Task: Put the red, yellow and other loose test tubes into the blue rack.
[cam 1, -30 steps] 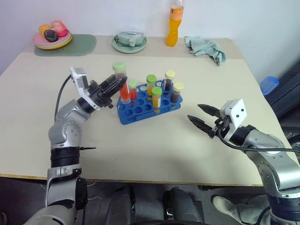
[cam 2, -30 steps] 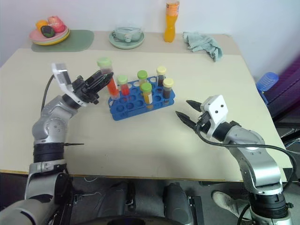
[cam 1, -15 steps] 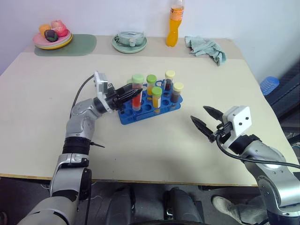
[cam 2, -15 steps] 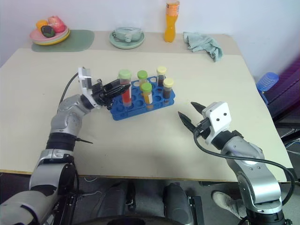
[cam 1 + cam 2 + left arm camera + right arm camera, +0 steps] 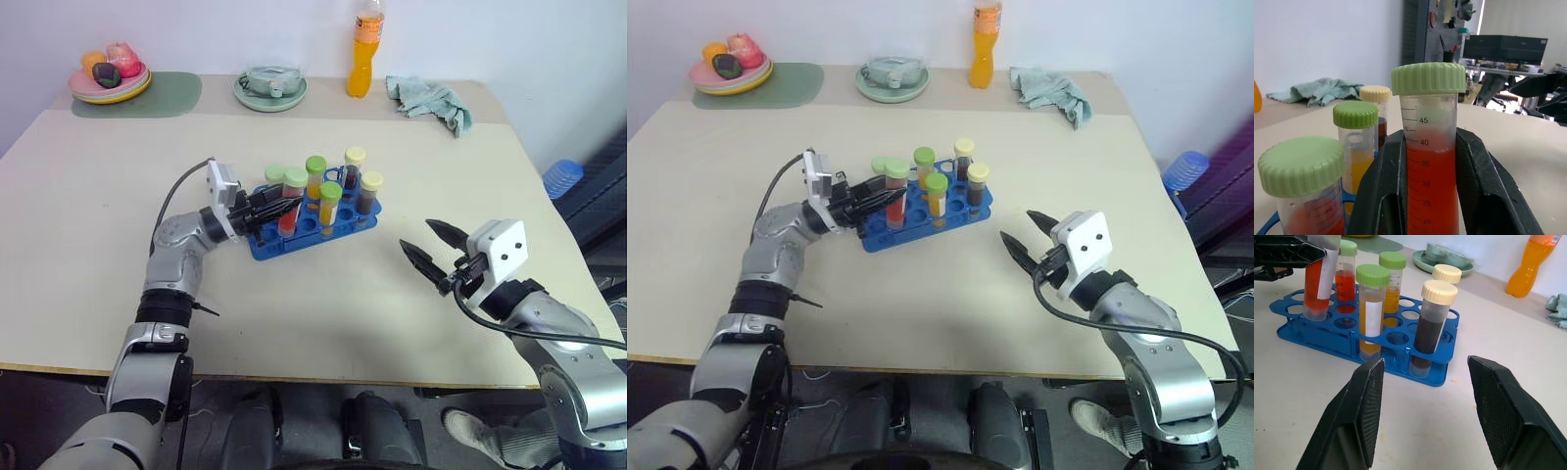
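Note:
The red test tube's lower end (image 5: 287, 224) is just above a hole of the blue rack and the tube would drop in and stay upright, so my left gripper will let go of the tube.
The blue rack (image 5: 294, 241) stands mid-table and holds several capped tubes: red, yellow and dark. My left gripper (image 5: 282, 207) reaches in from the rack's left end, shut on a red test tube (image 5: 295, 179) with a green cap. That tube hangs upright with its lower end just above the holes at that end. In the left wrist view the red tube (image 5: 1430, 186) sits squeezed between the black fingers (image 5: 1484, 186). My right gripper (image 5: 415, 235) hovers open to the right of the rack, holding nothing. In the right wrist view the rack (image 5: 1430, 377) lies straight ahead of its spread fingers.
An orange bottle (image 5: 366, 49), a crumpled green cloth (image 5: 431, 100), a green plate with a cup (image 5: 269, 88) and a plate of fruit (image 5: 108, 76) on a green mat line the far edge. A blue object (image 5: 561, 177) sits off the table's right side.
My left gripper carried the red tube rightward and down, from above the rack's left side to just over its holes. The right gripper kept about still and open.

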Available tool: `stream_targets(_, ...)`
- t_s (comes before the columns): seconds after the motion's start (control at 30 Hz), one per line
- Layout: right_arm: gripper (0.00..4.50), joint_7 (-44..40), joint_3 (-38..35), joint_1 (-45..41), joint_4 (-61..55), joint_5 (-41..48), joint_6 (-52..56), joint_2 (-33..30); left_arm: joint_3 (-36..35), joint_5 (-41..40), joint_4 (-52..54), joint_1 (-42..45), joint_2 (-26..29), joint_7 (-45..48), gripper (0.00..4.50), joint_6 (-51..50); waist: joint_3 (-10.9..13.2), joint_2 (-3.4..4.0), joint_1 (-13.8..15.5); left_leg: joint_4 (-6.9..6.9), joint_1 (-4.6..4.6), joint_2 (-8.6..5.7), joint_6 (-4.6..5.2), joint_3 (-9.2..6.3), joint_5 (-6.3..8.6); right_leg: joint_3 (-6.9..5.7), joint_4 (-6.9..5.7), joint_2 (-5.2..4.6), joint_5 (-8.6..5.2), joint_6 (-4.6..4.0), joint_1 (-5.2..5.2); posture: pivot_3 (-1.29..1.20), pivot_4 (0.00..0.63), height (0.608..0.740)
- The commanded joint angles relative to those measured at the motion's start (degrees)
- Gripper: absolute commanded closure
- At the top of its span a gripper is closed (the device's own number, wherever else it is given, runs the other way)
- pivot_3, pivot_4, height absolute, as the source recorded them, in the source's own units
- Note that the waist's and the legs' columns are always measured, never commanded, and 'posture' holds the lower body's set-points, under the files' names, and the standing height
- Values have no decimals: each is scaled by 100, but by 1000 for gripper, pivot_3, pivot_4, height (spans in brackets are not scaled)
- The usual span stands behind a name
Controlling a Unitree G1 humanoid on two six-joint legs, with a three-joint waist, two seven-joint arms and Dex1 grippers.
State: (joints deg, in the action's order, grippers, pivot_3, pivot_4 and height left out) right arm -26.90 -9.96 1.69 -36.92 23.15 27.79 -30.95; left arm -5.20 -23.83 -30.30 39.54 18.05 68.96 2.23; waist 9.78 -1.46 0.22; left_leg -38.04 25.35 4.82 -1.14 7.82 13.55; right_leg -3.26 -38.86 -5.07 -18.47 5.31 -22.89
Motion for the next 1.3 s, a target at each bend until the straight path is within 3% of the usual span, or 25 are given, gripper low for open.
stream_targets(0.03, 1763, 4, -167, -41, -103, -17, -128, -47, -5, 181, 33, -34, 9, -323, 3775, 178, 0, 0, -1, 0, 0, 0, 0, 0, 0, 0, 0, 0, 0, 0, 0, 0, 150, 740)
stream_targets(0.53, 1763, -89, -160, 11, -95, -22, -164, -61, 133, -52, 1120, -391, -62, -787, 3775, -752, 0, 1, 20, -2, 0, 1, 0, -2, 0, 0, 0, 1, 0, 0, 2, 0, 150, 740)
stream_targets(0.8, 1763, -135, -119, -127, -21, 2, -123, -75, 124, 41, 1121, -453, -43, -1015, 12, -684, 0, 1, 16, -2, 0, 1, 0, -2, 0, 0, 0, 0, 0, 0, 2, 0, 150, 740)
stream_targets(1.0, 1763, -284, -79, -239, 77, 68, -80, -130, 94, 166, 1299, -783, 63, -1134, 12, -318, -1, 1, -2, -2, -1, 1, 0, -2, 0, 0, -1, 1, 0, 0, 2, 0, 150, 740)
stream_targets(1.3, 1763, -382, 12, -264, 461, -55, -325, -9, -134, 545, 1351, -1342, 284, -2077, 12, -48, -1, 2, -8, -2, -1, 1, 0, -3, 0, 0, 0, 0, 0, 0, 2, 0, 150, 740)
